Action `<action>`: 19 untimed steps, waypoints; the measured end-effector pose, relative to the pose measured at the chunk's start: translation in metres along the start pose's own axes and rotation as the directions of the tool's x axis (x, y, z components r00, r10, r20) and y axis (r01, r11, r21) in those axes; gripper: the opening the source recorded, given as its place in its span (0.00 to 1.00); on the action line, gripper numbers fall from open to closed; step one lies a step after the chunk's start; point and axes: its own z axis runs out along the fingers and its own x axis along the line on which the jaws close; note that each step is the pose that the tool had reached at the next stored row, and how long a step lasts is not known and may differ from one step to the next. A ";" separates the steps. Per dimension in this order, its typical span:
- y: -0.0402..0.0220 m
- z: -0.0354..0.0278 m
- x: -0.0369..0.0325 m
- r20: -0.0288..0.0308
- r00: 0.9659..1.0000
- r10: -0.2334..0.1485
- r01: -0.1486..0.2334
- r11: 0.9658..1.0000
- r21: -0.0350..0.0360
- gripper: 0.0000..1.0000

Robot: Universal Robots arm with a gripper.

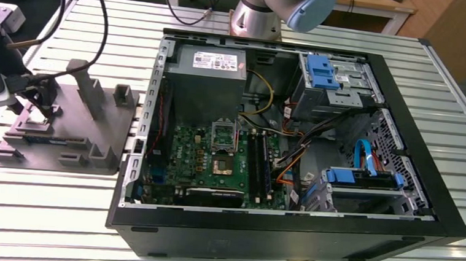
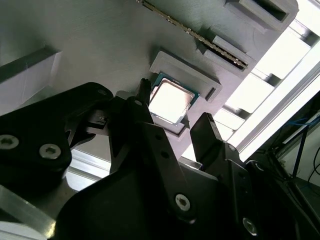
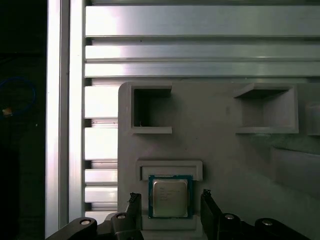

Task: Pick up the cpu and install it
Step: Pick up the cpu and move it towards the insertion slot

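I next need to pick up the chip with my gripper by its two open side edges, because the fixture's raised sides cover the chip's other edges. Then the chip can be installed.
The cpu (image 3: 170, 198), a small square chip with a shiny metal top, lies flat in a shallow recess of the grey fixture plate (image 3: 225, 150). In both wrist views my gripper (image 3: 170, 196) is open, with one black finger (image 3: 134, 207) on each side of the chip and a small gap to each edge. The chip (image 2: 172, 100) glints between the fingertips (image 2: 204, 127) of the gripper (image 2: 175, 107). In the exterior view the gripper (image 1: 36, 107) hangs low over the fixture plate (image 1: 92, 139) at the exterior view's left. Inside the open computer case (image 1: 425, 199), the motherboard's socket (image 1: 223, 136) stands uncovered.
A long narrow green circuit strip (image 1: 40, 137) lies on the fixture near the gripper, and upright grey posts (image 1: 84, 80) rise from the plate. The case holds a grey metal box (image 1: 208, 67), blue drive cages (image 1: 327, 72) and loose cables (image 1: 297, 153). A second arm's base (image 1: 262, 12) stands behind the case.
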 end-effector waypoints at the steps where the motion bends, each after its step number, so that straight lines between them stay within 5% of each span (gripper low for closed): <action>1: 0.0000 0.0003 0.0000 0.000 1.000 0.000 0.000 1.000 0.000 0.59; 19: -0.0003 0.0070 0.0000 0.000 1.000 0.005 -0.005 1.000 0.000 0.59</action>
